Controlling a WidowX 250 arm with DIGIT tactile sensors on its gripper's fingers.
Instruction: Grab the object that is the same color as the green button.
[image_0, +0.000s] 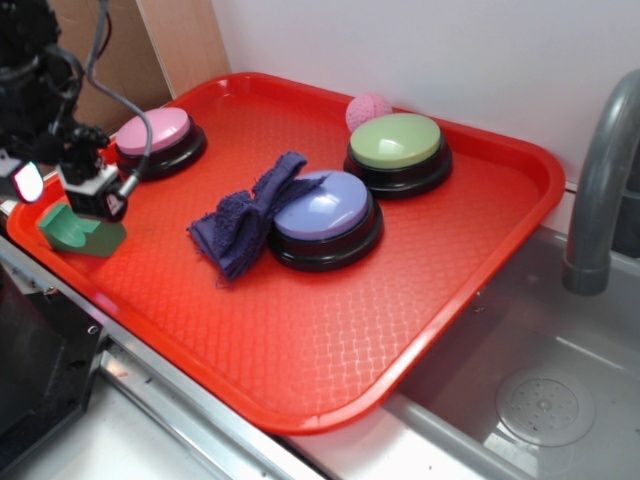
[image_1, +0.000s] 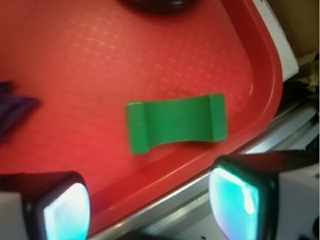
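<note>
My gripper needs to come down before closing on the block, since my fingers are above the green block (image_0: 85, 238) on the red tray and would miss it now.
The object, a small mid-green block (image_0: 78, 231) with a curved scoop in its top, lies at the near left corner of the red tray (image_0: 300, 370). In the wrist view the green block (image_1: 176, 123) rests flat just inside the tray rim (image_1: 210, 160). My gripper (image_1: 150, 205) hovers above the tray's edge, a little short of the block, open with nothing between its fingers (image_1: 235, 200). In the exterior view the gripper (image_0: 75, 195) hangs right over the block. The green button (image_0: 396, 142), a pale-green dome on a black base, stands at the tray's back right.
A pink button (image_0: 153, 132) sits at the back left and a lilac-blue button (image_0: 322, 207) in the middle, with a purple cloth (image_0: 240, 218) against it. A pink ball (image_0: 368, 110) lies behind the green button. A steel sink (image_0: 530, 390) and faucet (image_0: 600, 190) are to the right.
</note>
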